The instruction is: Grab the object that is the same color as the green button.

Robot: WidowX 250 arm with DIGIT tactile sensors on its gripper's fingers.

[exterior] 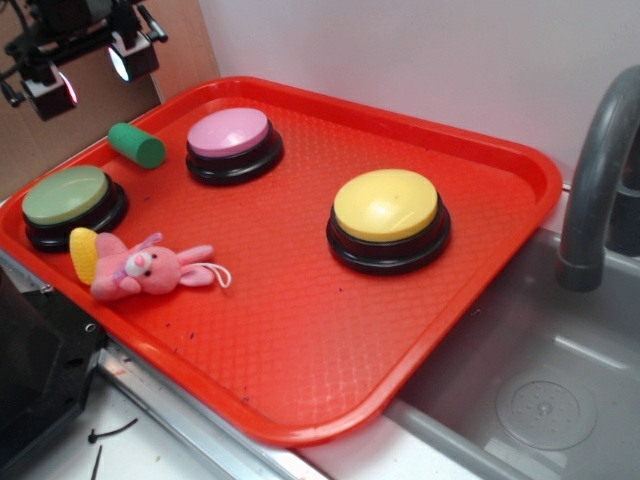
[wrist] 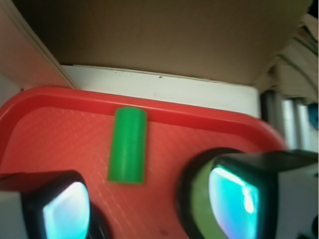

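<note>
Next, my gripper grabs across the cylinder's long sides, where the tray is open, since one end lies against the tray's raised rim [exterior: 98, 152].
The object, a small dark-green cylinder [exterior: 137, 145], lies on its side at the back left of the red tray [exterior: 300, 380]. In front of it sits the green button [exterior: 68, 196], pale green dome on a black base. My gripper [exterior: 92, 72] hangs above the tray's back left corner, higher than the cylinder and a little left of it. In the wrist view the cylinder [wrist: 128, 145] lies lengthwise ahead of the gripper [wrist: 149, 204], whose two fingers stand wide apart with nothing between them. The green button [wrist: 197, 199] shows dimly behind the right finger.
A pink-topped button [exterior: 232, 140] and a yellow-topped button [exterior: 387, 212] also stand on the tray. A pink plush bunny [exterior: 145, 268] with a yellow piece lies near the front left edge. A grey sink [exterior: 540, 390] and faucet [exterior: 598, 170] are at right.
</note>
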